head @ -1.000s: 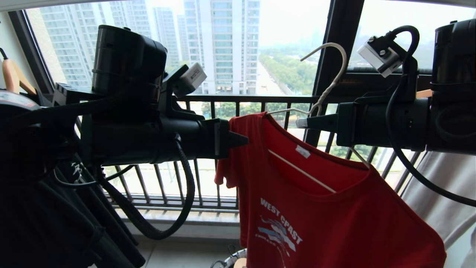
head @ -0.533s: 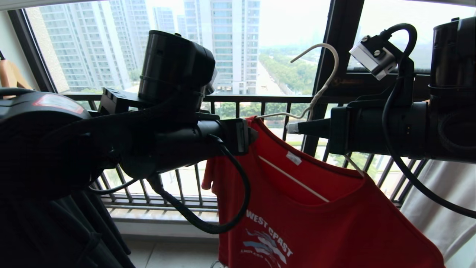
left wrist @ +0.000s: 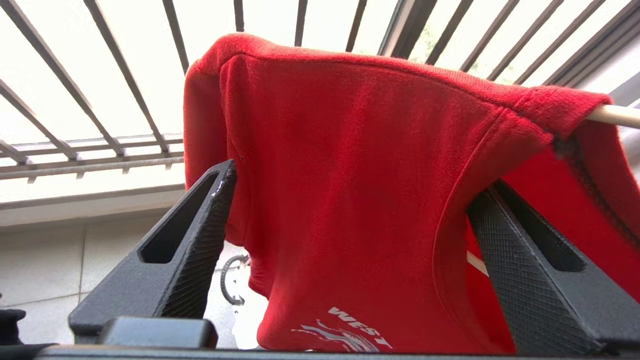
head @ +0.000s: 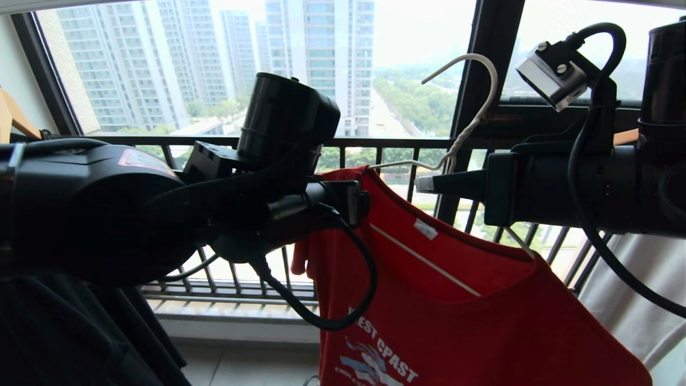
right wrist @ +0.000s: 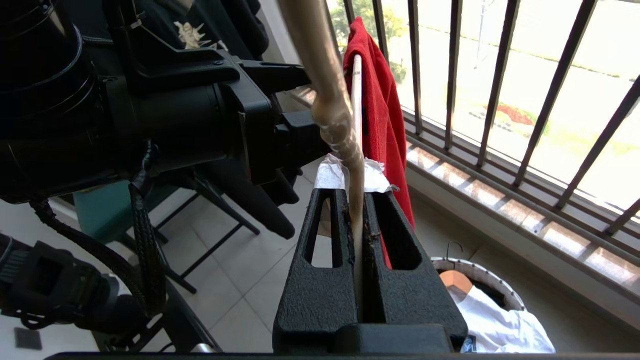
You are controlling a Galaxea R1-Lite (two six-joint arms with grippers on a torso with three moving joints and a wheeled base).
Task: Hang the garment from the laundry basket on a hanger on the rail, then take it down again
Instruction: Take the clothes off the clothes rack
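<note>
I should next grab the red garment by its shoulder (head: pixel 345 173) next to the neckline with my left gripper. Then it can slip off the white wire hanger.
The red garment (head: pixel 455 300) hangs on the white wire hanger (head: pixel 467 102), whose hook is in free air in front of the window. My right gripper (head: pixel 423 184) is shut on the hanger's neck (right wrist: pixel 345 150) just below the hook and holds it up. My left gripper (left wrist: pixel 352 182) stands open at the garment's (left wrist: pixel 350 150) shoulder, its fingers (left wrist: pixel 200 235) spread wide on either side of the fabric without pinching it. The laundry basket (right wrist: pixel 482 267) sits on the floor below, by the window. A pale strip along the head view's top edge (head: pixel 632 4) may be the rail.
Black clothes (head: pixel 80 332) and a wooden hanger (head: pixel 13 115) hang at the left, a white shirt (head: pixel 643 289) at the right. The dark barred window railing (head: pixel 375 142) runs close behind. The basket holds a white shirt (right wrist: pixel 500 325). Black chair legs (right wrist: pixel 210 235) stand on the tiled floor.
My left gripper has moved in to the garment's shoulder, and its wrist has tilted and shifted right. The right gripper keeps its hold, with the hanger slightly higher.
</note>
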